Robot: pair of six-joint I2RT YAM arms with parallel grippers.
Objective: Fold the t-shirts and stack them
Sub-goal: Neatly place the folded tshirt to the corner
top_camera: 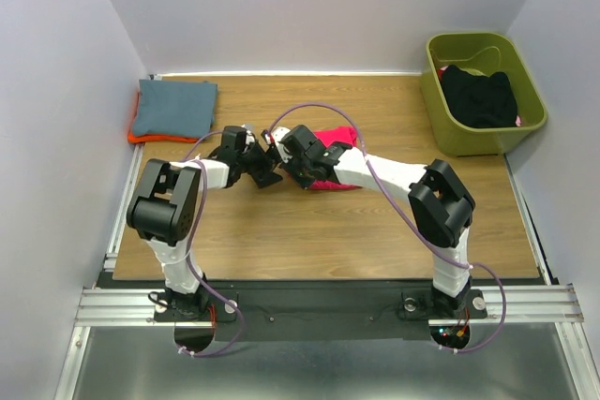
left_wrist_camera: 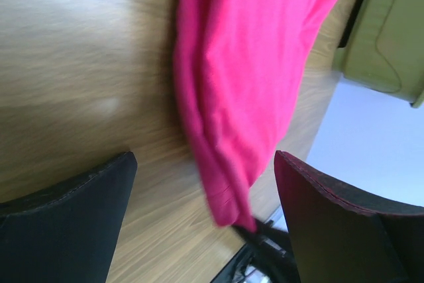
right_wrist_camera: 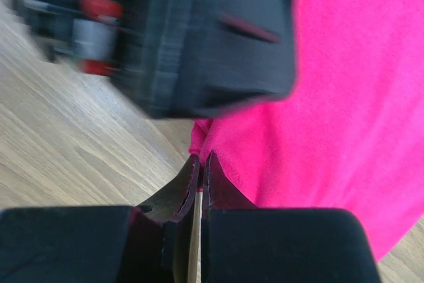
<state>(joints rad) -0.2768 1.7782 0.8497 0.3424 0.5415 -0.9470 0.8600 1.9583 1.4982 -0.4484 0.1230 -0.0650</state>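
The magenta-pink shirt's end (left_wrist_camera: 223, 180) is on the side facing the folded shirts. My left gripper needs to grab it there next, to stack the magenta-pink shirt on them.
The magenta-pink shirt (top_camera: 339, 138) lies partly folded mid-table; it also shows in the left wrist view (left_wrist_camera: 252, 64) and the right wrist view (right_wrist_camera: 344, 97). My right gripper (top_camera: 294, 169) (right_wrist_camera: 201, 158) is shut on its near-left corner. My left gripper (top_camera: 269, 175) (left_wrist_camera: 204, 164) is open just left of that corner, jaws either side of the cloth's end without touching it. The slate blue-grey shirt (top_camera: 173, 107) lies folded on the orange one (top_camera: 150, 139) at the back left. The black garment (top_camera: 480, 96) sits in the bin.
The olive-green bin (top_camera: 441, 119) stands at the back right, also in the left wrist view (left_wrist_camera: 384, 31). White walls close in the wooden table (top_camera: 309, 231) on three sides. The two gripper heads are very close together.
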